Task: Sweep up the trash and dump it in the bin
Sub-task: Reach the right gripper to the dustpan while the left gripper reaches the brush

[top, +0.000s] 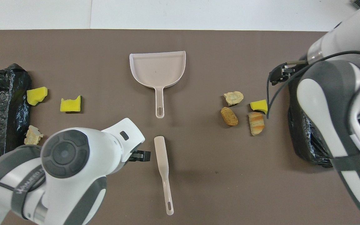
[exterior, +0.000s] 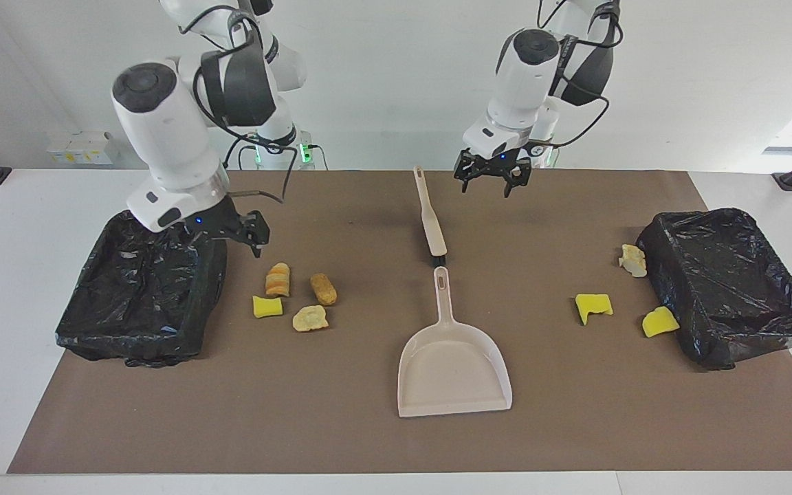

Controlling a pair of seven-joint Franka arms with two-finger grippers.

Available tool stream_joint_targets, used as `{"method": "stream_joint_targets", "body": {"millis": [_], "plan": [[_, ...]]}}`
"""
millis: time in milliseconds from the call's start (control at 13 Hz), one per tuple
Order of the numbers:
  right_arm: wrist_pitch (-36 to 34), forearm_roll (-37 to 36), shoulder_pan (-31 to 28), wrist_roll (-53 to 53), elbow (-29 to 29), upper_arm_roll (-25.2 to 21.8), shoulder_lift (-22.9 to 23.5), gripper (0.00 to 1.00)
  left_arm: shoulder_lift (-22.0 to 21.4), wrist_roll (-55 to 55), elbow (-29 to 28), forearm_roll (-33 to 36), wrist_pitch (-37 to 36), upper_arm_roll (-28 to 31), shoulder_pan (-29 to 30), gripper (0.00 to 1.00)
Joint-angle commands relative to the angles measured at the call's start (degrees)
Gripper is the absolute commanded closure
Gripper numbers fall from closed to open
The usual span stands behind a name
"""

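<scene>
Next, my right gripper grabs the dustpan by its narrow handle [top: 159, 103], since the dustpan's broad scoop spreads wider than my open fingers.
Several trash scraps lie in two groups on the brown mat. A striped bread chunk [exterior: 277, 279], a brown chunk [exterior: 323, 289], a pale chunk [exterior: 310, 317] and a yellow sponge piece [exterior: 267, 306] sit beside the bin [exterior: 97, 323] at the right arm's end. Two yellow sponge pieces [exterior: 593, 306] [exterior: 659, 321] and a pale chunk [exterior: 632, 260] lie by the other bin [exterior: 726, 344]. My right gripper [exterior: 227, 237] [top: 277, 75] hangs open over its bin's edge, next to the first group. My left gripper [exterior: 496, 184] [top: 140, 155] hovers open and empty beside the brush handle.
A beige dustpan [exterior: 452, 368] [top: 157, 69] lies mid-mat, its handle pointing toward the robots. The beige brush [exterior: 430, 220] [top: 162, 165] lies in line with it, nearer the robots. Both bins are lined with black bags.
</scene>
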Motion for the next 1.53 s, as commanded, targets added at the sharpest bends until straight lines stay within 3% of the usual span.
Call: {"method": "stream_joint_targets", "body": {"millis": [0,153,537,690,1073,1457], "plan": [[2.90,1.77,2.06,4.06,2.66,1.13,5.09,0.00,0.26,-8.26,-9.62,-0.65,12.50,1.03,-7.64,0.00],[6.68,2.31,6.08,12.09,3.35,2.11,7.64,0.00,0.53,-12.24,-13.59,-0.65,18.17,1.03,-11.96,0.00],[6.96,2.31,15.49,23.46,8.53,2.02,13.70,0.00,1.94,-17.33,-17.39,-0.65,23.55,1.03,-17.16,0.00],[7.13,2.22,18.48,26.64,11.52,1.76,16.61,0.00,1.76,-20.51,-17.39,-0.65,23.46,1.03,-18.30,0.22],[14.25,1.96,23.24,28.50,12.15,1.84,20.04,0.00,1.68,-20.51,-17.39,-0.65,22.23,1.03,-18.31,1.00],[15.31,-0.40,25.44,25.01,10.58,2.64,21.10,0.00,0.19,-20.60,-16.42,-0.65,15.40,1.30,-17.61,1.00]]}}
